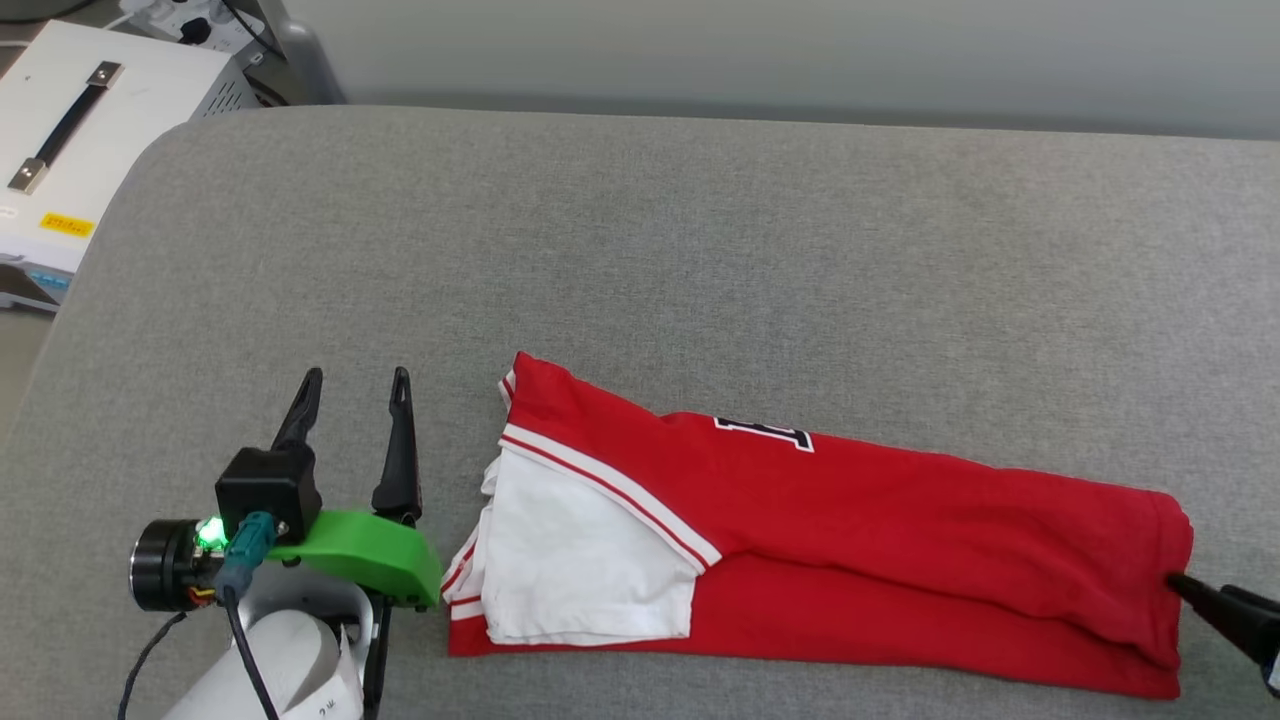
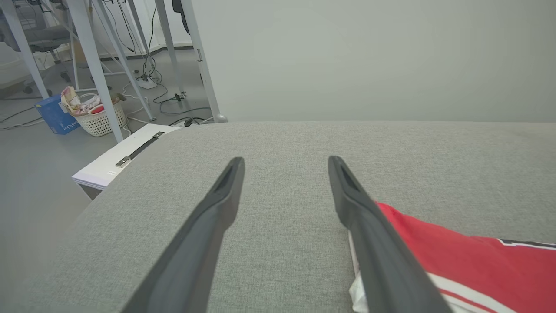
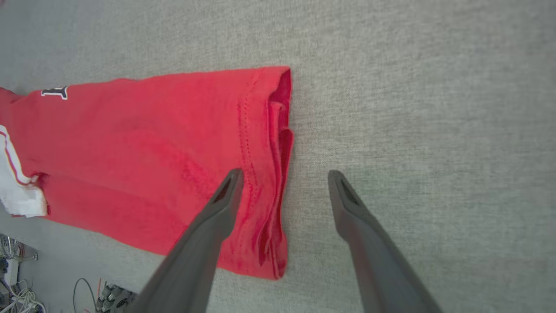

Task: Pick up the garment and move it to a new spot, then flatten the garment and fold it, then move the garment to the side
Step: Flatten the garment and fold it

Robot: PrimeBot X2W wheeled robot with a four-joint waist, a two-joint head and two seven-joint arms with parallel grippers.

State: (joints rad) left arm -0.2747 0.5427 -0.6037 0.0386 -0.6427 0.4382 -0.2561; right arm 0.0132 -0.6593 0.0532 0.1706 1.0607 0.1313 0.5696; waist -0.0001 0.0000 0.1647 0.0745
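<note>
The robot's right gripper next needs to fold the long folded garment over toward the white sleeves, so it needs to grab the garment (image 1: 850,540) by its bunched hem end (image 1: 1161,564).
The garment (image 1: 850,540), a red T-shirt with white sleeves and striped trim, lies folded into a long band across the near part of the grey cushioned surface (image 1: 700,250), sleeves at its left end. My left gripper (image 1: 352,392) stands open just left of the sleeve end, nothing between its fingers; the left wrist view shows the same gripper (image 2: 286,167) with the garment (image 2: 478,261) beside its right finger. My right gripper (image 3: 284,180) is open above the hem end of the garment (image 3: 152,148), one finger over the fabric, the other over bare cushion. Its fingertips (image 1: 1205,598) show at the garment's right end.
A white box with a black handle (image 1: 70,130) stands off the surface's far left corner. In the left wrist view the floor holds a basket (image 2: 97,117), a blue box (image 2: 54,115), cables and metal frame legs (image 2: 97,69). A pale wall (image 2: 369,56) runs behind the surface.
</note>
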